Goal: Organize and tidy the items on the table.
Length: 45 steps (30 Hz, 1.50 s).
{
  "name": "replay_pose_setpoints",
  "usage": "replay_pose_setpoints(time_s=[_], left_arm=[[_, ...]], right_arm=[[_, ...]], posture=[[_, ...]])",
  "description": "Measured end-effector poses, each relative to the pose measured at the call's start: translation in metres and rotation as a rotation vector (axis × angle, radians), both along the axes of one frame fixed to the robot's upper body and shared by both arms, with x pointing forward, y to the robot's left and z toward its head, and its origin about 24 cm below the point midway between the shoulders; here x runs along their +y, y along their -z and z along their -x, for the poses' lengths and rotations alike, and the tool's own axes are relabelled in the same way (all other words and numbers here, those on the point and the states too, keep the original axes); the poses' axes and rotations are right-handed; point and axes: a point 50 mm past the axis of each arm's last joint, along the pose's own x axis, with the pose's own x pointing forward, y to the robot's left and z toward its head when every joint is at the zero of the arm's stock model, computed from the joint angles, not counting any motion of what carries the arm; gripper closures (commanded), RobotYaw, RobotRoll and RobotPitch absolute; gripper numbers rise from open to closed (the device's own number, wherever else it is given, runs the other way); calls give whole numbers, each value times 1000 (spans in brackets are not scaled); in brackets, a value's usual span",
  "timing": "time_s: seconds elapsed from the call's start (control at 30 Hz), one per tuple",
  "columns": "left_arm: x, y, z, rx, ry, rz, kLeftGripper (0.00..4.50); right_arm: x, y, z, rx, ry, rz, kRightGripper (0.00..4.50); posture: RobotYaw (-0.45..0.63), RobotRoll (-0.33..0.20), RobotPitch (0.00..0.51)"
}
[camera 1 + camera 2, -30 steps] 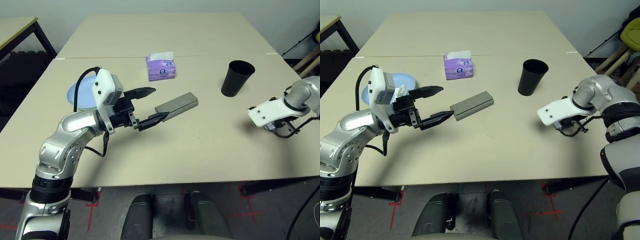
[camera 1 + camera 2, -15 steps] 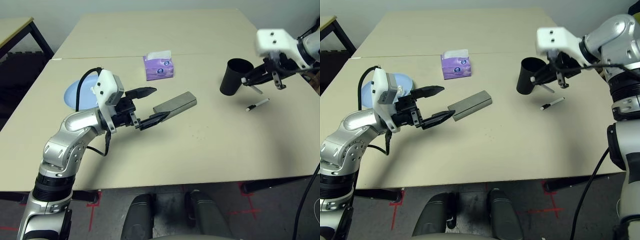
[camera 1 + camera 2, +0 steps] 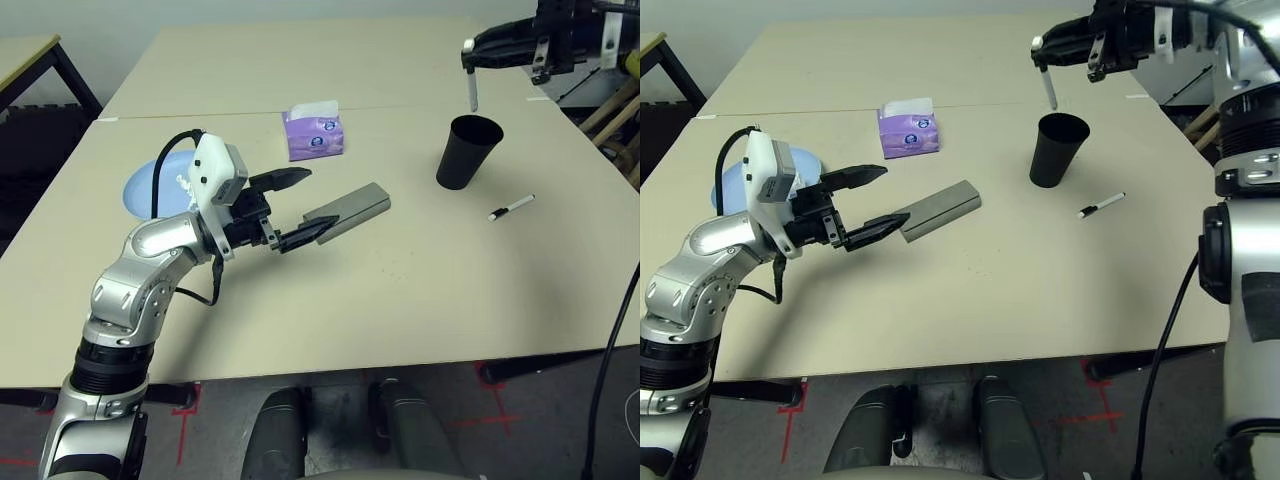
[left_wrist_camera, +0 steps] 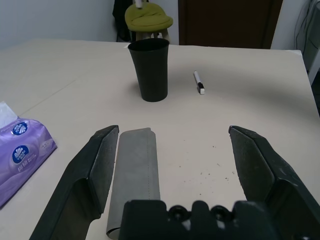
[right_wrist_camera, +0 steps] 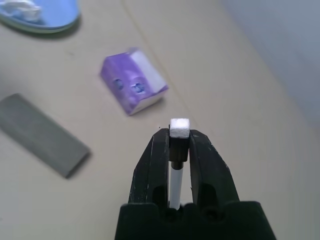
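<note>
I need to lower the white pen with my right gripper before I let go of it. The pen would miss if I opened now, because the pen's lower end (image 3: 474,108) hangs above the black cup's rim.
My right gripper (image 3: 470,50) is shut on a white pen (image 3: 472,92), which hangs upright just above the mouth of the black cup (image 3: 468,152). The second white pen (image 3: 511,208) lies on the table (image 3: 400,300) right of the cup. My left gripper (image 3: 318,200) is open, its lower fingertip at the near end of the grey glasses case (image 3: 350,208). The light blue plate (image 3: 145,185) lies behind my left wrist, with the crumpled white paper wad (image 5: 20,5) on it. The pale green plate and the black sunglasses are out of view.
A purple tissue pack (image 3: 315,135) stands beyond the glasses case, near the table's seam. A black-framed table (image 3: 30,55) stands at the far left. Bare tabletop stretches across the front and middle.
My right gripper has risen with the pen from low over the table right of the cup to above the cup. The left arm, the case and the pen on the table have stayed put.
</note>
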Motion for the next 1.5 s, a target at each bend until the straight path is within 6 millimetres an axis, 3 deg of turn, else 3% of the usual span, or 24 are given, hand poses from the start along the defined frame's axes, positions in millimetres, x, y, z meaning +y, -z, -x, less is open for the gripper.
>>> replay_pose_setpoints(time_s=[0.4, 0.8, 1.03, 1.37, 1.4, 1.5], left_arm=[[-2, 2, 0, -1, 12, -8, 0], [-2, 2, 0, -1, 11, -9, 0], [-2, 2, 0, -1, 11, -9, 0], [-2, 1, 0, -1, 11, -9, 0], [-2, 1, 0, -1, 11, -9, 0], [-2, 1, 0, -1, 11, -9, 0]], right_arm=[[-9, 38, -21, -109, 159, -3, 4085], [-16, 73, -25, -27, 193, 0, 4085], [-20, 84, -25, -6, 214, 10, 4085], [-20, 86, -25, -6, 219, 22, 262], [-20, 86, -25, -7, 218, 23, 25], [-20, 85, -25, -7, 212, 26, 25]], posture=[[-24, 0, 110], [-16, 0, 108], [-13, 0, 111], [-13, 0, 110], [-13, 0, 110], [-14, 0, 111]])
